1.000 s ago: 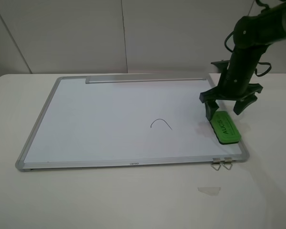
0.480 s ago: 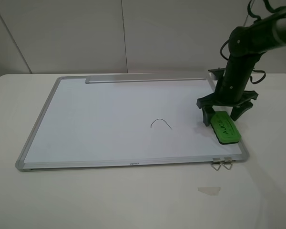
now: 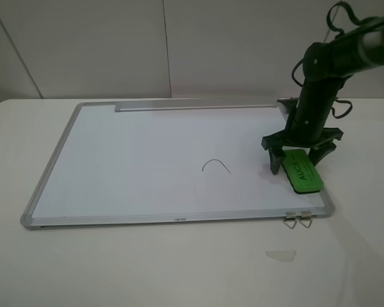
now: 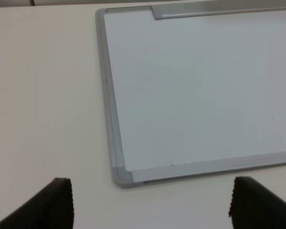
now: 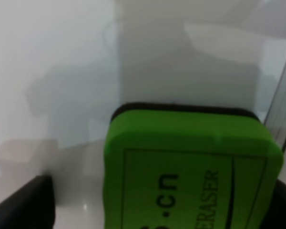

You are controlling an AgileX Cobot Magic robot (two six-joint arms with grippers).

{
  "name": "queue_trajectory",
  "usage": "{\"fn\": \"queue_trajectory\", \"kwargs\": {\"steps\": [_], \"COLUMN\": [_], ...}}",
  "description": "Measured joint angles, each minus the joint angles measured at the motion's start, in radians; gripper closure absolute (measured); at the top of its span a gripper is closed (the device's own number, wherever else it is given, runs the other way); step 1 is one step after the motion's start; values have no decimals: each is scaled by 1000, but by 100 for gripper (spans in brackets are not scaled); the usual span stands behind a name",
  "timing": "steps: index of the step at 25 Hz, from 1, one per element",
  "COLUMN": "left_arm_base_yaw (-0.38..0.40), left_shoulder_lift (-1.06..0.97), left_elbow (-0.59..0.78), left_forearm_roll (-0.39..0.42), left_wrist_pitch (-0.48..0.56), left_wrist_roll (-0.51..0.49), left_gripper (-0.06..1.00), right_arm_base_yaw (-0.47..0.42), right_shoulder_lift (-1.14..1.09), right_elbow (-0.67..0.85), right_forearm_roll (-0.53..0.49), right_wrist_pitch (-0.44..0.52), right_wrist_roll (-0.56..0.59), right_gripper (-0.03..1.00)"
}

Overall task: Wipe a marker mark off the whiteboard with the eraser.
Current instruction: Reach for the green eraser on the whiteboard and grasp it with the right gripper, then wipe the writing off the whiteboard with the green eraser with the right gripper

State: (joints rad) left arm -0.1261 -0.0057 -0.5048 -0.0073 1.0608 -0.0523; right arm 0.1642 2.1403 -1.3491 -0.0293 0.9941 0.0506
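I should grab the green eraser by its long sides next with my right gripper. The eraser's dark bottom then stays free to wipe the marker mark.
The whiteboard (image 3: 147,153) lies flat on the table, with a small arched marker mark (image 3: 216,166) right of its middle. Near the board's front right corner rests the green eraser (image 3: 301,171). My right gripper (image 3: 301,153) stands open and low over the eraser's far end, one finger on each side of it. In the right wrist view the eraser (image 5: 190,167) sits nearer the right fingertip, with a clear gap at the left one, and they do not press on it. In the left wrist view my left gripper (image 4: 150,202) is open above the table, just off a corner of the whiteboard (image 4: 205,90).
Two metal clips (image 3: 297,219) hang off the board's front edge near the right corner. A clear scrap of tape (image 3: 280,255) lies on the table in front of them. The grey tray strip (image 3: 195,106) runs along the board's far edge.
My right gripper has come down and shifted slightly left, from above the eraser to straddling its far end. The eraser and the mark have not moved.
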Motion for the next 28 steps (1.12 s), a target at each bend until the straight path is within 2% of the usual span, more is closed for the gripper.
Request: {"fn": "queue_trajectory", "kwargs": {"steps": [4, 6, 10, 24, 28], "left_arm_base_yaw": [0, 0, 0, 0, 0], "left_shoulder_lift": [0, 0, 0, 0, 0], "left_elbow": [0, 0, 0, 0, 0], "left_forearm_roll": [0, 0, 0, 0, 0], "left_wrist_pitch": [0, 0, 0, 0, 0], "left_wrist_roll": [0, 0, 0, 0, 0], "left_gripper": [26, 26, 26, 26, 26], "right_arm_base_yaw": [0, 0, -1, -1, 0], "right_shoulder_lift": [2, 2, 2, 2, -19], "right_elbow": [-4, -4, -4, -8, -54], "right_forearm_roll": [-15, -24, -38, -36, -16], "right_wrist_pitch": [12, 16, 23, 29, 94], "right_wrist_roll": [0, 0, 1, 3, 3], "right_gripper": [15, 20, 37, 37, 37]}}
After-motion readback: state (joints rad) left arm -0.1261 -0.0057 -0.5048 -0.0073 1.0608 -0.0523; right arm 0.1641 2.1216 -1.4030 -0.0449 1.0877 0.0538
